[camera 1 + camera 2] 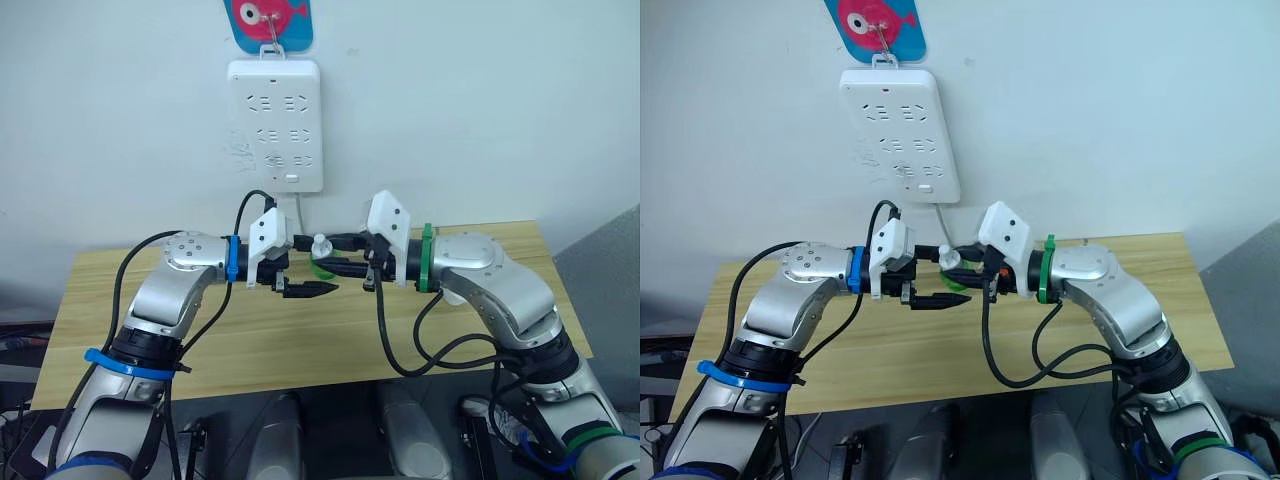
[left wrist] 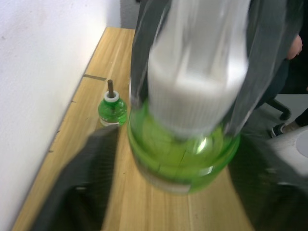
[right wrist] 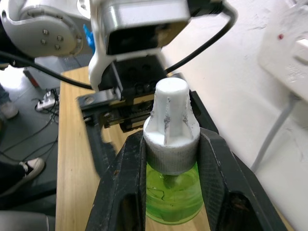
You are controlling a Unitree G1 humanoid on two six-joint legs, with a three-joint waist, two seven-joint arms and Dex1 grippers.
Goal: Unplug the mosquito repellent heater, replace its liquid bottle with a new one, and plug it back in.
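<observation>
My left gripper will next grab the new bottle by its green body [image 2: 180,154], so that the bottle's white ribbed cap [image 2: 195,91] stays free to unscrew.
My right gripper [image 3: 171,159] is shut on the white ribbed cap [image 3: 169,118] of a green liquid bottle [image 3: 174,195] and holds it above the table in front of the wall. My left gripper [image 1: 306,290] faces it from the other side, open, with its dark fingers [image 2: 79,192] spread on either side of the bottle's green body [image 2: 183,154] and slightly below it. A second small green bottle [image 2: 112,109] with a bare brown wick stands on the table by the wall. The mosquito repellent heater is partly in view on the table beneath my right arm.
A long white power strip [image 1: 275,125] hangs on the wall above the grippers, its cord dropping behind them. The wooden table [image 1: 100,300] runs along the wall. Black cables loop from both arms over the table's front.
</observation>
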